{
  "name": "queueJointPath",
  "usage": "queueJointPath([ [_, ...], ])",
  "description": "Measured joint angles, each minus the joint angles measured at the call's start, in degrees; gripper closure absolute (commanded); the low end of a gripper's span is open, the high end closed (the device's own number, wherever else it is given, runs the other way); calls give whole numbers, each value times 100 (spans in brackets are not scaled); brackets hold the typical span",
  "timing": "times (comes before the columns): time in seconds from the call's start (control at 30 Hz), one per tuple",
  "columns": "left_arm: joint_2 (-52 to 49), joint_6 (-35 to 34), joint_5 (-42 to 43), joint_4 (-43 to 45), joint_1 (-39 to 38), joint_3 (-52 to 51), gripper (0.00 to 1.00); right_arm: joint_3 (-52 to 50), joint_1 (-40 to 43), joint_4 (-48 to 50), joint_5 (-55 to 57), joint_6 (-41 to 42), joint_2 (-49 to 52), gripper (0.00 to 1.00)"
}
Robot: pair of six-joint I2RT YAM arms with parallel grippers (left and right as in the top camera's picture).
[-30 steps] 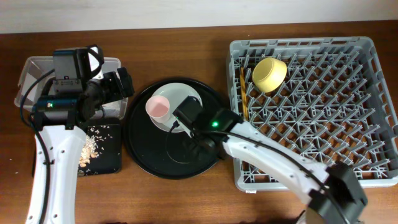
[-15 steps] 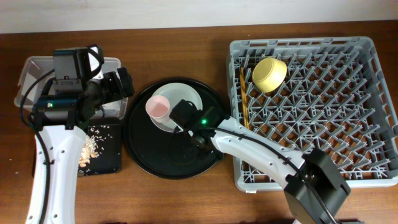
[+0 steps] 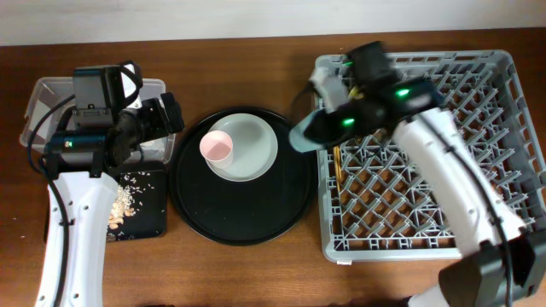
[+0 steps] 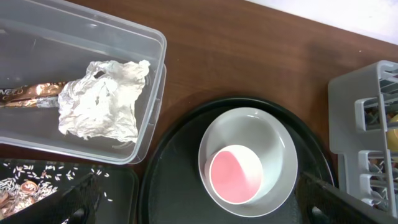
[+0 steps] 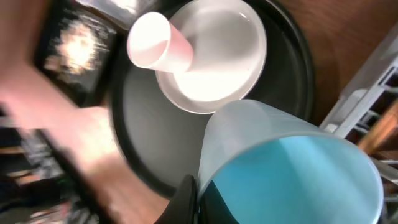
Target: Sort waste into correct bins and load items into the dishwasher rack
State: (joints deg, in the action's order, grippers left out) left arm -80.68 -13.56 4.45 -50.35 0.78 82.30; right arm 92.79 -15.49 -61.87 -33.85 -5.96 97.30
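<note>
Most of the light blue cup hangs outside the rack's edge, and it would fall onto the black tray if I opened now. My right gripper should keep holding it and move about 5 cm to the right and about 4 cm down first, then let go.
My right gripper (image 3: 331,121) is shut on the rim of the light blue cup (image 3: 305,134) and holds it in the air at the left edge of the grey dishwasher rack (image 3: 478,170). The right wrist view shows the fingers (image 5: 197,200) pinching the cup wall (image 5: 292,168). The pink cup (image 3: 217,147) lies on the pale plate (image 3: 256,145). The chopsticks (image 3: 335,162) lie in the rack. My arm hides the yellow bowl. My left gripper (image 4: 205,208) is open and empty above the tray. The napkin (image 4: 99,102) and wrapper (image 4: 28,94) lie in the clear box (image 4: 152,81).
The plate stands on a large round black tray (image 3: 243,213) between the bins and the rack. A flat black tray (image 3: 149,213) with food scraps (image 3: 124,203) sits in front of the clear box. The rack's corner (image 4: 367,124) shows in the left wrist view.
My right arm has lifted the light blue cup off the round tray and swung it right and back to the rack's left edge. The left arm has not moved.
</note>
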Motion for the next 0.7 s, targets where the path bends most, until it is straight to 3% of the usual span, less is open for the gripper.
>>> queueJointPath([
  [0.2,0,0,-2,0,0,0,1,-1088,1174,782,-2566,-1147,452,95],
  [0.33,0,0,0,0,0,0,1,-1628,1665,1340,-3609,-1517,656,89],
  [0.47,0,0,0,0,0,0,1,-2000,2015,1707,-4070,-1676,697,79],
  [0.7,0,0,0,0,0,0,1,-2448,2194,1912,-4253,-1705,951,82],
])
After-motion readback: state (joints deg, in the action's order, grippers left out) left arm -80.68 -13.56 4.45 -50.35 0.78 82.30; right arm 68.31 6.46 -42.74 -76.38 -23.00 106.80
